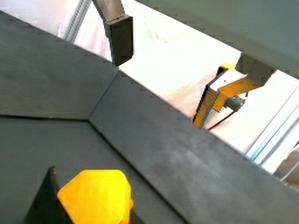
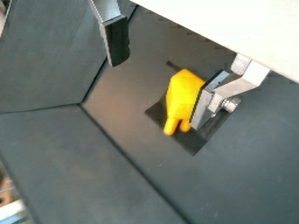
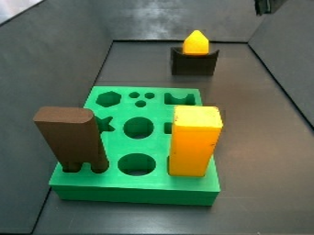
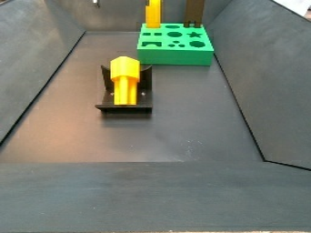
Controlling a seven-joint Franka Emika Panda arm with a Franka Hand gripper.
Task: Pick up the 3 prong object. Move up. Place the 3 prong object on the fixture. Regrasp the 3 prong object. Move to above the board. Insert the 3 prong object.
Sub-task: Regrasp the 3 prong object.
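Next, my gripper picks up the 3 prong object by its wide body (image 3: 196, 44) (image 1: 96, 194), so the object's prongs stay free to enter the board's holes.
The 3 prong object (image 3: 196, 41), a small orange-yellow piece, rests on the dark fixture (image 3: 194, 62) at the far end of the floor. It also shows on the fixture (image 4: 124, 102) in a side view (image 4: 124, 77). My gripper (image 2: 170, 66) is open and empty, well above the floor. In a wrist view the 3 prong object (image 2: 181, 101) lies on the fixture plate (image 2: 176, 131), seen beside one silver finger (image 2: 219, 94) with its prongs showing. The other wrist view catches it (image 1: 93, 197) at the frame edge, apart from the gripper (image 1: 176, 66). The green board (image 3: 135, 179) lies apart from the fixture.
A tall brown block (image 3: 64, 138) and a tall yellow-orange block (image 3: 196, 139) stand in the board. The board also shows at the far end in a side view (image 4: 176, 50). Dark sloping walls (image 4: 49, 82) ring the floor.
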